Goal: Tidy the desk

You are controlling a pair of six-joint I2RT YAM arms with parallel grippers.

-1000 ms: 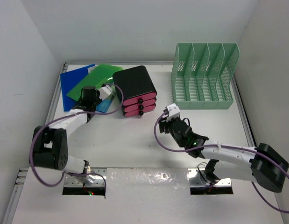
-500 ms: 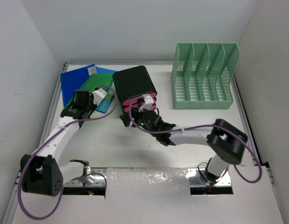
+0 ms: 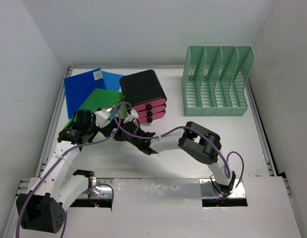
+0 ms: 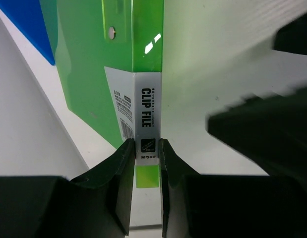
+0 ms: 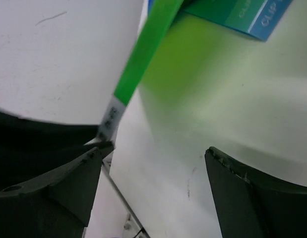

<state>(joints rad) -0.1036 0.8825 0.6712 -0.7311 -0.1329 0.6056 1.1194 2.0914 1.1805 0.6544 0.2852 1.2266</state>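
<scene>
My right gripper grabs the green clip file by its plain green spine [image 5: 142,55] next, which leaves the labelled end free to enter the rack.
The white desk [image 3: 203,129] carries all the items. My left gripper [image 3: 95,120] is shut on the spine of a green clip file [image 3: 99,100], which it holds tilted on edge over the desk's left side. In the left wrist view the fingers [image 4: 124,163] pinch the file's white "CLIP FILE" label [image 4: 147,124]. My right gripper [image 3: 118,132] is stretched far left, right beside the left one, open and empty. In the right wrist view the green file's edge [image 5: 146,52] runs beyond the left jaw, with only bare desk between its wide-apart jaws.
A blue folder [image 3: 81,84] lies flat at the back left. A black box of pink drawers [image 3: 143,89] stands just right of the file. A mint-green mesh file rack [image 3: 217,82] is at the back right. A teal-blue file [image 5: 242,15] shows behind the green one.
My left gripper has drawn the green file nearer and partly off the blue folder. My right arm has swung left across the desk, from the middle right to beside the left gripper.
</scene>
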